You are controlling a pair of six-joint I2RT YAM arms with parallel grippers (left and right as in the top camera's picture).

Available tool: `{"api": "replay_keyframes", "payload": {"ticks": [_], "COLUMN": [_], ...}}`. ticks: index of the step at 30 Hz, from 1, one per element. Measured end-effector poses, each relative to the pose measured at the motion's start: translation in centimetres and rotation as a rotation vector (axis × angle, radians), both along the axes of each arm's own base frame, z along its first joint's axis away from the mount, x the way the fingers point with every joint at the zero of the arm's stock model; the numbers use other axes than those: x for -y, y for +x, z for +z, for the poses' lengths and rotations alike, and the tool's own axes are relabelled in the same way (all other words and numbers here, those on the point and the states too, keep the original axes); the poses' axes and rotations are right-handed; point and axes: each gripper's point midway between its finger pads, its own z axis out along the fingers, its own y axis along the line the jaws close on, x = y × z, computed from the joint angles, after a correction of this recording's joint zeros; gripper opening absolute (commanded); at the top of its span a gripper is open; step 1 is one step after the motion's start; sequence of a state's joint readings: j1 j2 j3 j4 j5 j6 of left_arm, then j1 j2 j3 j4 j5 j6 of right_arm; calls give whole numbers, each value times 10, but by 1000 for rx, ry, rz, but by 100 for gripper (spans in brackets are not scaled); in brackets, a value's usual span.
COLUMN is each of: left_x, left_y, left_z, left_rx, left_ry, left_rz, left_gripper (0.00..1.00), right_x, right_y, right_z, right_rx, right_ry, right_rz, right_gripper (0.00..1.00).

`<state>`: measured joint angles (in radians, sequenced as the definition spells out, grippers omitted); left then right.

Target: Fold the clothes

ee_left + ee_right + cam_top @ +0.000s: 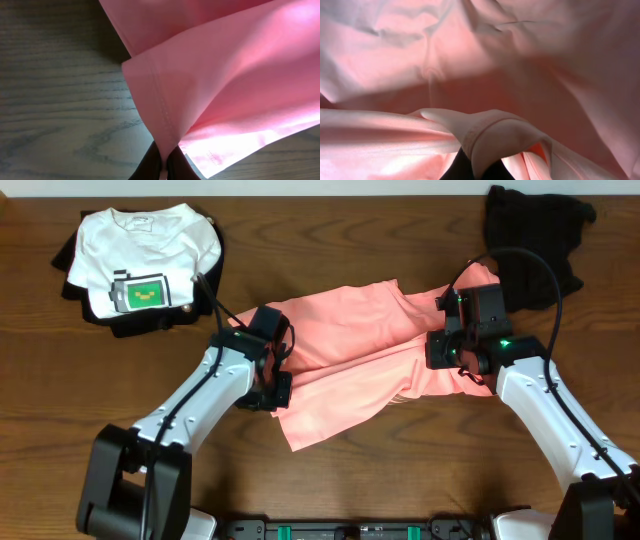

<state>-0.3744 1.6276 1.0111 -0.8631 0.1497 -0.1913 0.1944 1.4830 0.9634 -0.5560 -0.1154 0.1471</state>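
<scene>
The hem in my right gripper's fingers is low over the spread body of the pink T-shirt and would settle there, so my right gripper should release it now.
A salmon-pink T-shirt [350, 365] lies crumpled across the middle of the table, stretched between both arms. My left gripper [275, 385] is shut on its left hemmed edge; in the left wrist view the pink hem [160, 120] runs down into the dark fingers [147, 167], which pinch it. My right gripper [452, 360] is shut on the shirt's right side; in the right wrist view a thick folded hem [495, 135] is clamped between the dark fingers [455, 167], and pink cloth fills the frame. No print shows.
A folded white T-shirt [140, 255] with a green graphic rests on a dark garment [140, 320] at the back left. A black garment [535, 225] lies bunched at the back right. Bare wooden table [400, 470] lies in front of the pink shirt.
</scene>
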Motion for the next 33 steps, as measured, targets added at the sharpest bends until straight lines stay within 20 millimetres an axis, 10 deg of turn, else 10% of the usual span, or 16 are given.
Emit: {"api": "replay_keyframes", "payload": {"ticks": [6,11,23,28,33], "left_x": [0,0,5,8,1], "left_y": [0,0,14,49,85], "left_z": [0,0,4,31,66], "left_rx": [0,-1,49,153,257], "left_ry": [0,1,-19,-48,-79], "left_rz": [0,3,15,44,86], "left_gripper": [6,67,73,96,100], "right_x": [1,3,1,-5,-7], "right_y": [0,1,18,47,63], "right_z": [0,-1,17,55,80], "right_rx": [0,4,71,207,290], "right_ry": [-5,-22,-26,-35,-56], "right_rz": [1,0,20,64,107], "right_gripper": [11,59,61,70,76]}}
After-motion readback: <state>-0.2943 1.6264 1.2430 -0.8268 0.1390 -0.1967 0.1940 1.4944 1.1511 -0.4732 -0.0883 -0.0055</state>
